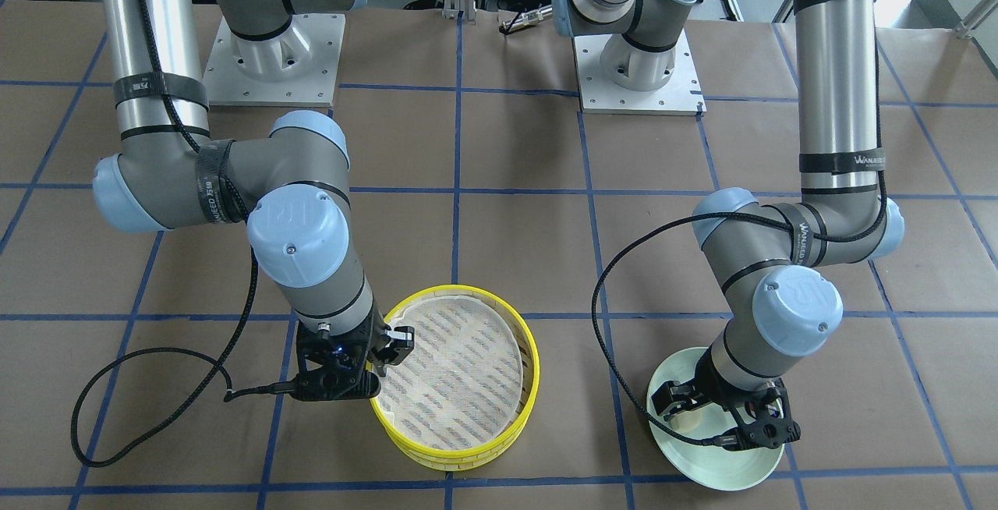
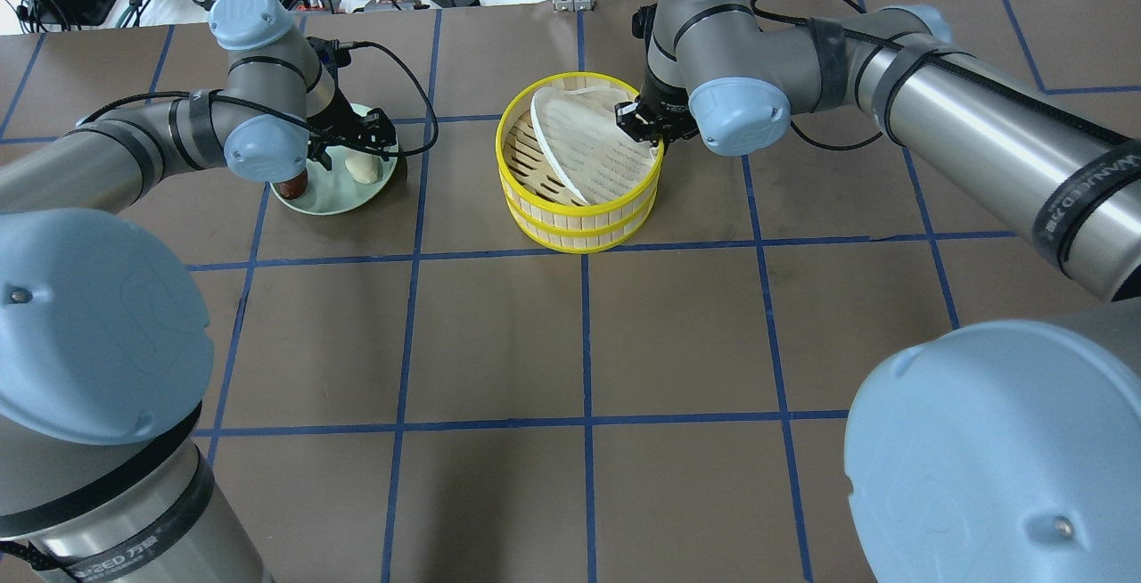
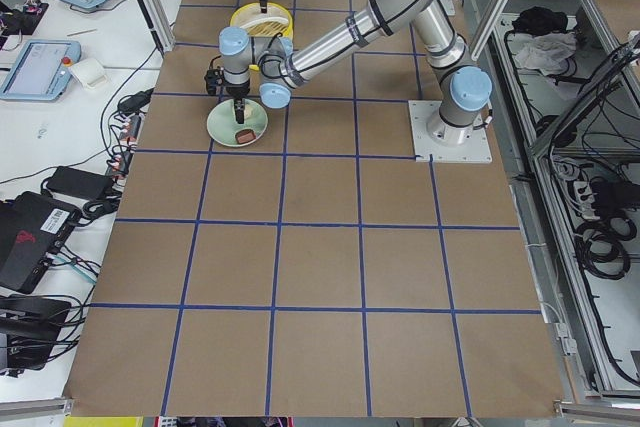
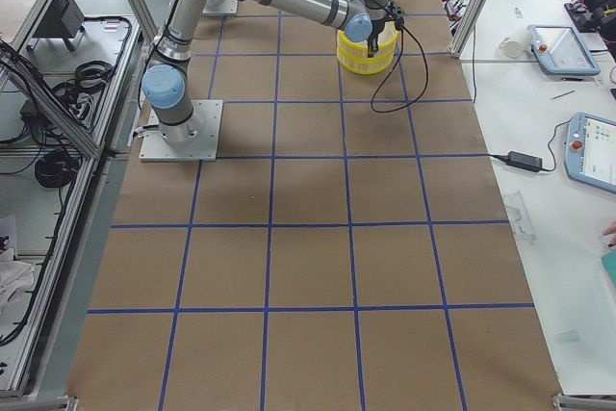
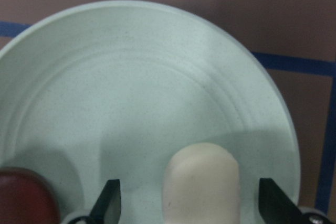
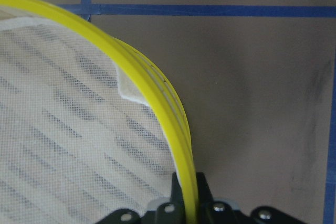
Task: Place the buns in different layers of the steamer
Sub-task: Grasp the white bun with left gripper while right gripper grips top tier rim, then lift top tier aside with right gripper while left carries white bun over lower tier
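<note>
My left gripper grabs the cream-white bun's rounded body (image 1: 688, 419) next, to place the bun in a layer of the steamer (image 1: 468, 388).
Two stacked steamer layers (image 2: 579, 213) with yellow rims stand mid-table. My right gripper (image 2: 646, 124) is shut on the top layer's yellow rim (image 6: 157, 90). The white mesh liner (image 2: 588, 142) lies tilted inside it. The right gripper also shows in the front view (image 1: 390, 346). My left gripper (image 5: 189, 203) is open and low over the pale green plate (image 2: 332, 204), its fingers either side of the cream-white bun (image 5: 202, 182). The dark reddish-brown bun (image 2: 291, 184) lies beside it on the plate, outside the fingers. It also shows in the wrist view (image 5: 23, 198).
Brown paper with blue tape grid lines (image 2: 584, 342) covers the table. The arm bases (image 1: 277, 58) stand at the robot's side. Cables trail from both wrists (image 1: 101, 416). Tablets and gear lie on a bench along the table's long side, opposite the arm bases (image 4: 568, 45).
</note>
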`<action>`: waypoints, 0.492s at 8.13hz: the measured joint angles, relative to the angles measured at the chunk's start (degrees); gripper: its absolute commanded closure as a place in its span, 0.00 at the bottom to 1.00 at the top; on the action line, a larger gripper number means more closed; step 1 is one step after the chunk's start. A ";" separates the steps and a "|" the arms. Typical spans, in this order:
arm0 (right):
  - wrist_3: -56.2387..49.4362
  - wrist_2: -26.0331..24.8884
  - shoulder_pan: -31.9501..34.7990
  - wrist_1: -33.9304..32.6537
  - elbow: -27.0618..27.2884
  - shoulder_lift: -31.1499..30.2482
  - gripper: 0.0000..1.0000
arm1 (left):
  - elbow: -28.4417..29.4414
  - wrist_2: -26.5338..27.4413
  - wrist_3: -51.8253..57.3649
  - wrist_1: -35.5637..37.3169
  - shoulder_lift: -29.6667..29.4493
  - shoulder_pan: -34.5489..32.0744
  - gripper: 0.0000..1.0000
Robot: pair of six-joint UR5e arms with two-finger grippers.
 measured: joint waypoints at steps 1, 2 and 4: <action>-0.06 -0.01 -0.02 0.76 -0.27 -0.54 0.97 | -0.03 0.11 0.28 0.00 -0.24 0.00 1.00; -0.12 -0.01 -0.15 2.23 -0.79 -1.76 0.98 | -0.05 0.26 0.51 -0.02 -0.34 0.00 1.00; -0.41 -0.06 -0.75 6.15 -1.86 -4.93 0.98 | 0.00 0.49 0.62 -0.07 -0.04 0.00 1.00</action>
